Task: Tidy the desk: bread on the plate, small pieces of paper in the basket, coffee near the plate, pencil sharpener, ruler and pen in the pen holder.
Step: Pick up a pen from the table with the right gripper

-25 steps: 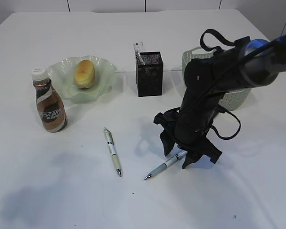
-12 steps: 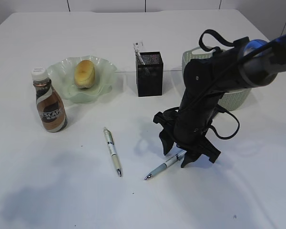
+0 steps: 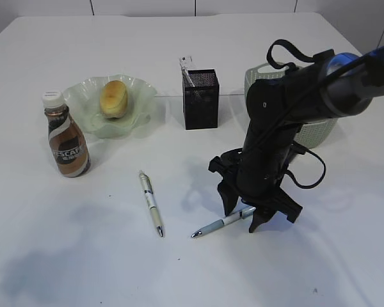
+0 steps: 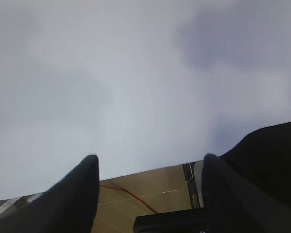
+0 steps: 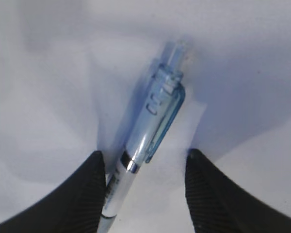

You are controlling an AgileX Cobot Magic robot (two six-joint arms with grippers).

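I should next grab the pale blue pen by its body beside the pen's clip with my right gripper. The pen's writing tip then stays free to drop into the pen holder.
My right gripper is open and down at the desk, its fingers astride the rear end of a light-blue pen. In the right wrist view the pen lies between the jaws, against the left finger. A second pen, white, lies to the left. The bread sits on the plate. The coffee stands left of the plate. The pen holder holds a white item. The basket is behind my arm. My left gripper is open and empty at the desk edge. The ruler and paper are out of view.
The right arm and its cables hang over the basket and block most of it. In the left wrist view a brown floor with a red cable shows below the desk edge.
My right gripper has stayed down and moved slightly right, and its fingertips still straddle the blue pen at the desk surface. The pen shifted slightly. Nothing else moved.
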